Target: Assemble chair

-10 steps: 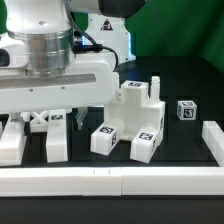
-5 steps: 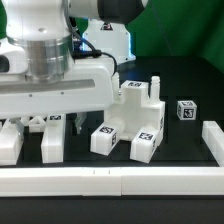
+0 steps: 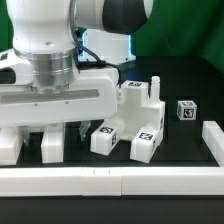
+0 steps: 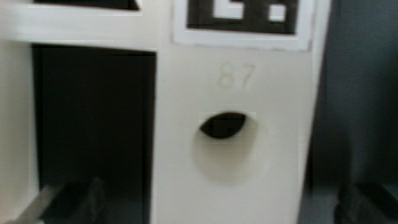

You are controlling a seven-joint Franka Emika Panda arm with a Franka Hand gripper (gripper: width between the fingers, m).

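Note:
I should now close my gripper on the white chair block, as my fingers are low on both sides of it.
My gripper (image 3: 57, 127) hangs low over the chair parts on the exterior view's left, its wide white hand hiding most of its fingers. Below it lies a white chair block (image 3: 55, 146). In the wrist view this block (image 4: 240, 110) fills the middle, with a tag at one end, a dark round hole and the number 87. The dark fingertips (image 4: 71, 203) stand on either side of it with gaps, so the gripper (image 4: 214, 205) is open and straddles the block. More tagged chair pieces (image 3: 138, 112) stand grouped in the middle.
A small tagged cube (image 3: 185, 110) sits on the exterior view's right. Another white piece (image 3: 9, 146) lies at the far left. A long white border rail (image 3: 110, 181) runs along the front, and a short one (image 3: 213, 141) on the right.
The hand has come down over the left parts. It now hides the X-braced piece that showed under it before. The left parts have moved slightly to the left.

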